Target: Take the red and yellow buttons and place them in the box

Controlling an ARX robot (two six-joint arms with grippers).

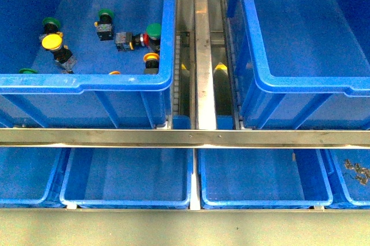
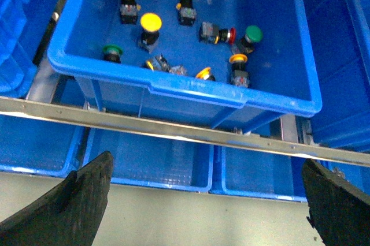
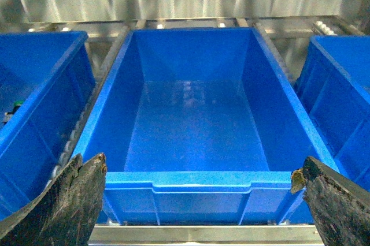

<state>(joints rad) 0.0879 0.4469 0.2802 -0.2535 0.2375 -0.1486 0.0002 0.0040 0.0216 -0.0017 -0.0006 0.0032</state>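
The yellow button needs to go in the box (image 1: 300,32), so the robot's left gripper should next grab the yellow button's round yellow cap (image 1: 52,41).
The buttons lie in the left blue crate (image 1: 87,81). A yellow button (image 1: 52,41) with a big round cap stands at its left, also seen as the yellow button (image 2: 151,22). A red button (image 1: 143,40) lies on its side near the crate's right wall, showing as the red button (image 2: 232,34). Yellow-orange buttons (image 1: 151,58) (image 2: 237,59) stand by the near wall. The box (image 3: 191,179), empty, is the right crate (image 1: 306,84). My left gripper (image 2: 211,211) is open, above and short of the left crate. My right gripper (image 3: 202,211) is open before the box. Neither shows in the front view.
Green-capped switches (image 1: 106,15) (image 2: 253,33) sit among the buttons. A steel rail (image 1: 185,137) crosses in front of both crates, and a steel channel (image 1: 202,49) runs between them. Smaller blue trays (image 1: 127,176) line the near row; the far-right one holds small metal parts (image 1: 357,170).
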